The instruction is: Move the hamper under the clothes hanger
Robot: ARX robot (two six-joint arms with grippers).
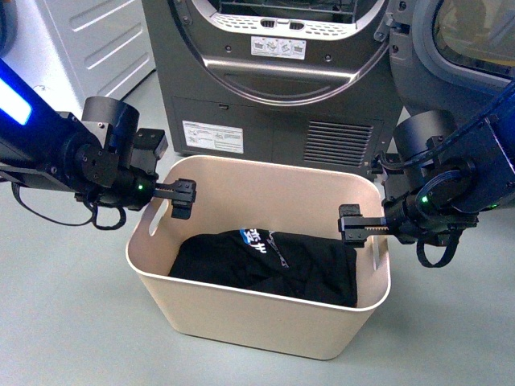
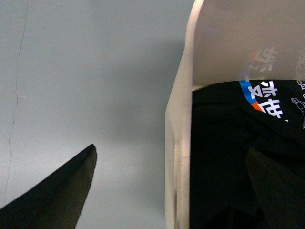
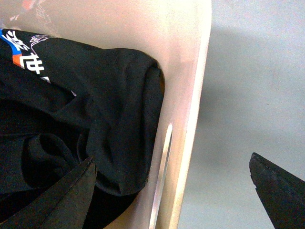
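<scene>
The hamper's body (image 1: 249,318) is far too wide for the robot's fingers to span, so the right gripper needs to grab the hamper's thin short side at the slot (image 1: 376,251) next.
The beige hamper (image 1: 241,310) stands on the grey floor in front of me, with a black printed garment (image 1: 265,261) lying in it. My left gripper (image 1: 181,199) is open over the hamper's left short side; in the left wrist view the rim (image 2: 177,124) runs between its fingers (image 2: 62,191), one outside and one over the garment (image 2: 224,143). My right gripper (image 1: 352,225) is open over the right short side. There the wall (image 3: 193,86) with its slot handle (image 3: 162,167) lies between the fingers (image 3: 276,186). The clothes hanger is out of view.
A dark grey round-door dryer (image 1: 273,88) stands right behind the hamper, its door (image 1: 467,40) swung open at the upper right. A white appliance (image 1: 88,40) stands at the back left. Bare grey floor (image 1: 64,322) lies to the left and front of the hamper.
</scene>
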